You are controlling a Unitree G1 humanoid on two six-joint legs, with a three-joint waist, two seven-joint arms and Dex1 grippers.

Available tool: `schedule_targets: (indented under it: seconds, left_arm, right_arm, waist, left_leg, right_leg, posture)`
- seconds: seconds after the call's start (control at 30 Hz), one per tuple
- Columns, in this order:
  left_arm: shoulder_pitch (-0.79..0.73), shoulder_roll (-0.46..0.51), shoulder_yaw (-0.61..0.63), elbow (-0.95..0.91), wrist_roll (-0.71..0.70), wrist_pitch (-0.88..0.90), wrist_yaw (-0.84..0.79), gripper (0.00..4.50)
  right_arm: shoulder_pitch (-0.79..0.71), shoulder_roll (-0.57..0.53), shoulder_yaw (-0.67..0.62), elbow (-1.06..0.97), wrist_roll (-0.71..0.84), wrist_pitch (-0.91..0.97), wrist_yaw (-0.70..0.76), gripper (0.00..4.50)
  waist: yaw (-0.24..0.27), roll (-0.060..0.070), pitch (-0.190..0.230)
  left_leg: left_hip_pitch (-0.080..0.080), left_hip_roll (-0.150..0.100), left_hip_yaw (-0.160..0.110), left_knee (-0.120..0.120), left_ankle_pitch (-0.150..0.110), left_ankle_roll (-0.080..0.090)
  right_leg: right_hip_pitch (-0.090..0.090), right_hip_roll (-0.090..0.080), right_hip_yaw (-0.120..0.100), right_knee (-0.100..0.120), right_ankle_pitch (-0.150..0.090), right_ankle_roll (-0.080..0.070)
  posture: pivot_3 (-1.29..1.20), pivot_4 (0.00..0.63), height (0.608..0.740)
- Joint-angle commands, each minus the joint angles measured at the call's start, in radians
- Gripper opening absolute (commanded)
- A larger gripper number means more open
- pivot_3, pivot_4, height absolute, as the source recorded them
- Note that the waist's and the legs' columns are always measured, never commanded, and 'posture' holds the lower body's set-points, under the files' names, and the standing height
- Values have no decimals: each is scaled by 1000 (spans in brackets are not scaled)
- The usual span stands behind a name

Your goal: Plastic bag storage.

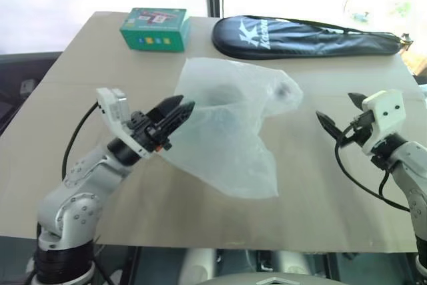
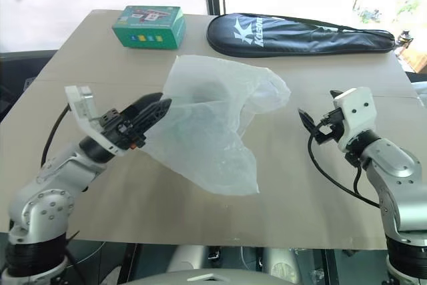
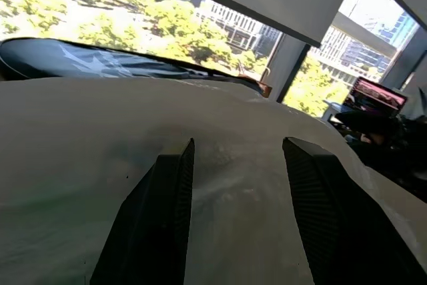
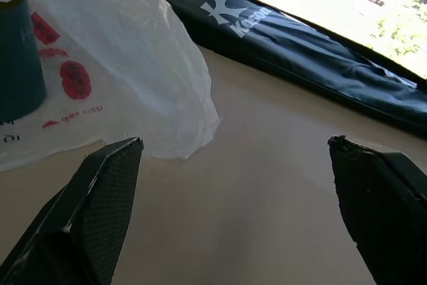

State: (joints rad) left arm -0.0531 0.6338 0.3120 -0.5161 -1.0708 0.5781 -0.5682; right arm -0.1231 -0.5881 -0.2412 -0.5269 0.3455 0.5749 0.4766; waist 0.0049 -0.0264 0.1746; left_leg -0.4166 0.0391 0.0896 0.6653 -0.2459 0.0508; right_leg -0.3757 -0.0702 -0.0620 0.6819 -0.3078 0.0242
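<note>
Next, my right gripper grabs the plastic bag by its puffed-up corner [image 1: 288, 93]. That film stands up, while the wide sheet [image 1: 233, 155] lies slack on the tabletop.
The plastic bag [image 1: 230, 135], thin, translucent white and crinkly, lies puffed up in the middle of the table; red print shows on it in the right wrist view [image 4: 73, 78]. A dark teal shape [image 4: 17, 58] is printed on it. My left gripper [image 1: 177, 108] is at the bag's left edge, its black fingers [image 3: 167, 198] partly closed with the film just in front of them, not gripped. My right gripper [image 1: 338, 108] hovers to the right of the bag, apart from it, fingers wide open and nothing between them.
A long black zipped racket case [image 1: 300, 37] lies along the table's far edge. A green box [image 1: 155, 29] sits at the far left. The tan table [image 1: 320, 191] is bare between the bag and my right gripper.
</note>
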Motion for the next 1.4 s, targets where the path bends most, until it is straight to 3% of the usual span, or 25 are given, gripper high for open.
schedule_targets:
  seconds: [0.03,0.3,0.43,0.6,0.67,0.73,0.8,0.83,0.87,0.9,0.97,1.0,1.07,1.13,1.17,1.2,1.4]
  left_arm:
    - [59,39,25,-82,-72,32,-87,2161]
    - [161,109,29,-105,-98,74,-232,2161]
    - [230,160,49,-131,-121,111,-298,2161]
    - [291,241,32,-169,-161,180,-386,2161]
    - [254,280,-11,-156,-189,226,-417,2301]
    - [186,302,-72,-131,-186,259,-443,2301]
    - [120,314,-156,-118,-65,217,-502,2301]
    - [78,294,-211,-105,60,127,-514,2301]
    - [25,272,-261,-83,179,30,-527,2301]
    - [-24,246,-304,-53,295,-89,-552,2301]
    - [-97,209,-358,15,440,-253,-601,2301]
    - [-121,194,-375,42,478,-303,-623,2301]
    - [-164,166,-405,92,526,-365,-657,2842]
    - [-199,151,-442,139,598,-460,-699,3777]
    - [-218,137,-457,165,639,-508,-700,3913]
    - [-245,119,-480,194,690,-571,-704,4438]
    - [-355,84,-610,345,882,-771,-766,4480]
  right_arm:
    - [-77,-16,55,103,-31,-86,51,4500]
    - [-368,74,266,540,-158,-271,126,4500]
    - [-555,146,296,827,-199,-360,131,4500]
    - [-680,171,303,1057,-234,-464,163,4500]
    - [-699,171,304,1088,-227,-479,202,4000]
    - [-701,165,312,1084,-224,-480,244,3172]
    - [-699,163,311,1061,-226,-465,252,2206]
    - [-695,164,307,1039,-221,-447,253,1596]
    - [-686,166,307,1005,-220,-429,250,1473]
    - [-671,168,308,962,-216,-407,247,840]
    - [-645,176,311,888,-211,-367,236,68]
    - [-637,181,312,864,-211,-352,230,68]
    - [-623,191,316,829,-214,-329,222,0]
    - [-616,197,317,811,-221,-314,218,0]
    - [-616,200,317,809,-223,-310,215,0]
    - [-618,202,318,808,-226,-307,212,0]
    - [-629,210,318,810,-232,-299,199,0]
  waist:
    - [-4,0,0]
    - [-20,2,1]
    - [-23,4,2]
    - [-15,5,3]
    - [-15,6,3]
    - [-15,6,4]
    - [-18,6,4]
    - [-18,7,4]
    - [-19,8,4]
    - [-19,9,4]
    - [-18,11,4]
    - [-15,11,4]
    - [-16,11,4]
    - [-18,11,4]
    - [-18,11,4]
    - [-17,11,4]
    - [-16,11,4]
  left_leg:
    - [0,0,0,0,0,0]
    - [0,0,0,0,0,0]
    - [0,0,1,0,0,0]
    - [-1,-1,0,-2,0,0]
    - [-1,-1,0,-2,0,1]
    - [-1,-1,0,-2,0,0]
    - [-1,0,-1,-1,0,0]
    - [-1,0,0,-1,0,0]
    - [-1,0,0,-1,0,0]
    - [-1,-1,2,-2,0,0]
    - [-1,0,2,-2,0,0]
    - [-1,0,3,-2,0,0]
    - [-1,0,3,-2,0,0]
    - [-1,0,5,-2,0,1]
    - [-1,0,6,-2,-1,1]
    - [-1,0,6,-3,-1,1]
    - [-1,0,7,-2,-1,1]
  right_leg:
    - [0,0,0,0,0,0]
    - [0,0,0,0,0,0]
    - [0,0,1,0,0,0]
    - [-1,0,-1,-3,0,0]
    - [0,-1,-1,-3,0,0]
    - [-1,0,-1,-3,0,0]
    - [0,0,-1,-2,0,0]
    - [0,0,-1,-2,0,0]
    - [0,0,-1,-2,0,0]
    - [-1,1,0,-2,0,0]
    - [-1,1,1,-2,0,0]
    - [-2,1,1,-2,0,0]
    - [-2,2,1,-2,0,0]
    - [-2,1,2,-2,0,0]
    - [-3,1,3,-2,0,0]
    - [-3,1,3,-2,0,0]
    - [-3,1,3,-1,0,0]
  posture:
    - [0,150,740]
    - [0,150,740]
    - [0,150,740]
    - [0,150,740]
    - [0,150,740]
    - [0,150,740]
    - [0,150,740]
    - [0,150,740]
    - [0,150,740]
    - [0,150,740]
    - [0,150,740]
    - [0,150,740]
    - [0,150,740]
    - [0,150,740]
    - [0,150,740]
    - [0,150,740]
    - [0,150,740]
